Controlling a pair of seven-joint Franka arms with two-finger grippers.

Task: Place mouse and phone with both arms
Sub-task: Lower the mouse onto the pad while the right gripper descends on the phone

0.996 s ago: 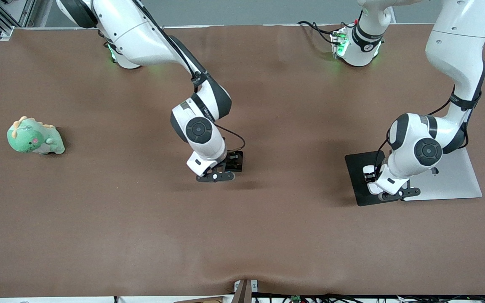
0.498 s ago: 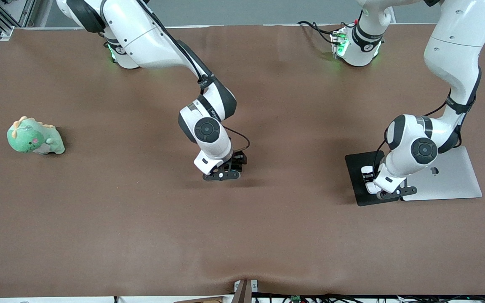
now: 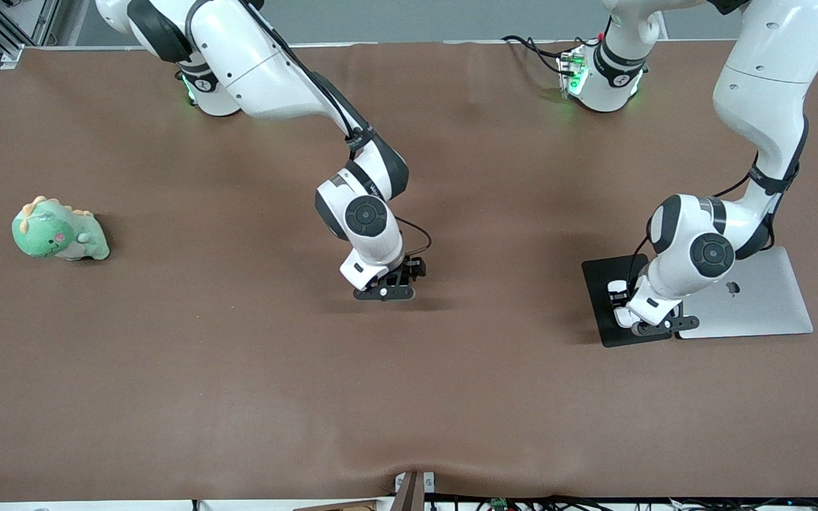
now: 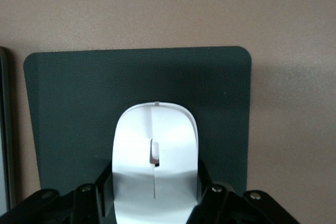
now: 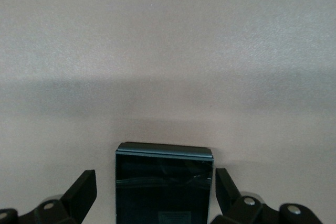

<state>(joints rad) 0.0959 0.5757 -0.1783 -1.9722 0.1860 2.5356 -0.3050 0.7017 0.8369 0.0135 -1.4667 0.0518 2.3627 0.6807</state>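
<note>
My right gripper grabs the black phone by its long side edges next, to place it beside the green toy dinosaur (image 3: 58, 230).
In the left wrist view the white mouse (image 4: 155, 135) sits between my left gripper's (image 4: 155, 182) fingers, which press on its sides. It is over the flat black pad (image 4: 68, 108), and I cannot tell whether it rests on it. In the front view my left gripper (image 3: 657, 324) is low over the pad (image 3: 601, 284) and hides part of the mouse. In the right wrist view the black phone (image 5: 164, 182) lies flat on the table between my right gripper's (image 5: 156, 187) open fingers (image 5: 84, 187), with a gap on each side. My right gripper (image 3: 385, 289) is low at mid-table.
A closed silver laptop (image 3: 757, 305) lies against the pad at the left arm's end of the table. A green toy dinosaur (image 3: 57, 231) stands at the right arm's end. The table is covered with a brown mat (image 3: 238, 369).
My right gripper has moved toward the left arm's end and now straddles the phone. My left gripper has shifted slightly over the pad with the mouse.
</note>
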